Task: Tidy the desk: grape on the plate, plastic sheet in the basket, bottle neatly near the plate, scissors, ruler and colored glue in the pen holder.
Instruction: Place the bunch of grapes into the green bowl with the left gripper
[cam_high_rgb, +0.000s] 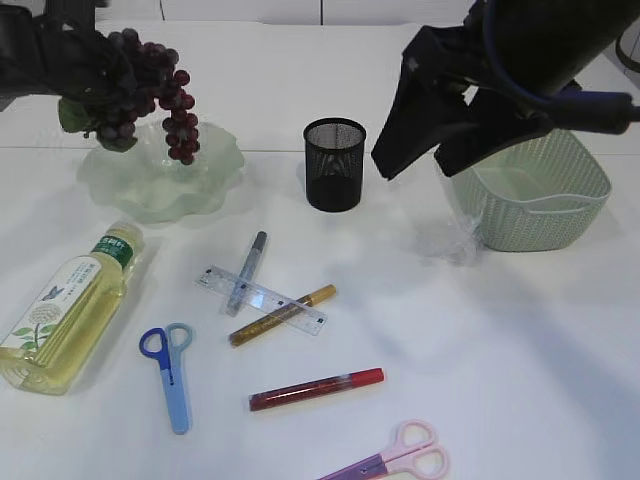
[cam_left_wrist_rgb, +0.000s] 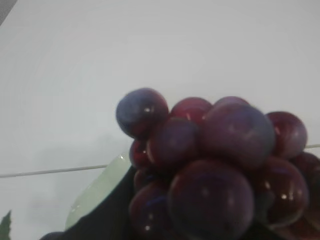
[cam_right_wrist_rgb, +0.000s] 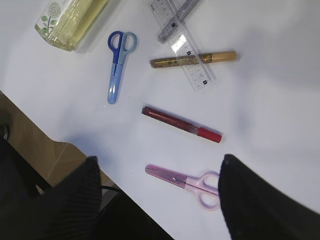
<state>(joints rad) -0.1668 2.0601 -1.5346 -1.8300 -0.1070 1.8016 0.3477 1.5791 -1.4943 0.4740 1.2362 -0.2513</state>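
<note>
My left gripper must keep holding the grape bunch and lower it about 6 cm toward the pale green plate before letting go, as the lower grapes still hang above the plate.
My left gripper (cam_high_rgb: 100, 62) is shut on a dark purple grape bunch (cam_high_rgb: 150, 90), which hangs just above the pale green wavy plate (cam_high_rgb: 215, 175). In the left wrist view the grape (cam_left_wrist_rgb: 215, 165) fills the lower right of the frame, with the plate rim (cam_left_wrist_rgb: 97, 192) below. My right gripper (cam_high_rgb: 415, 170) hovers open and empty beside the green basket (cam_high_rgb: 560, 215). A crumpled plastic sheet (cam_high_rgb: 450, 242) lies against the basket. On the table lie the bottle (cam_high_rgb: 65, 310), blue scissors (cam_high_rgb: 170, 375), pink scissors (cam_right_wrist_rgb: 187, 181), clear ruler (cam_high_rgb: 262, 298) and silver (cam_high_rgb: 248, 270), gold (cam_high_rgb: 283, 315) and red (cam_high_rgb: 316, 389) glue.
The black mesh pen holder (cam_high_rgb: 334, 165) stands upright between plate and basket. The table's front edge (cam_right_wrist_rgb: 55, 142) runs close to the pink scissors, with floor beyond it. The ruler lies across the gold and silver glue sticks.
</note>
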